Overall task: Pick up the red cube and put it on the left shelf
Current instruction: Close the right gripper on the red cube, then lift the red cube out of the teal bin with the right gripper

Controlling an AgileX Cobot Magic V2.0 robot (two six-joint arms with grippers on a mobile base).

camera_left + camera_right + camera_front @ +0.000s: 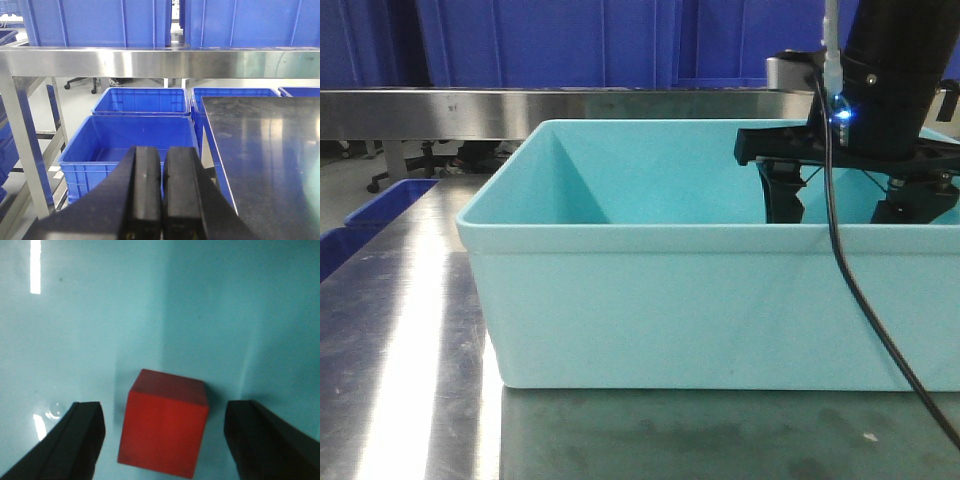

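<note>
The robot's right gripper will place the red cube (164,422) on the left shelf, so next it will grab the cube by its opposite sides.
The red cube (164,422) lies on the floor of the light teal tub (650,300), between the two black fingers of my right gripper (165,437). The jaws stand wide open with a gap on each side of the cube. In the front view the right gripper (848,205) reaches down into the tub's right half and the tub wall hides the cube. My left gripper (163,190) is shut and empty, held off the table's left edge. The left shelf (160,62) is a brushed-steel rack with large blue crates (100,22) on it.
The tub stands on a steel table (410,330). A black cable (865,300) hangs from the right arm across the tub's front. Several open blue crates (127,150) sit on the rack's lower tier, left of the table (265,150).
</note>
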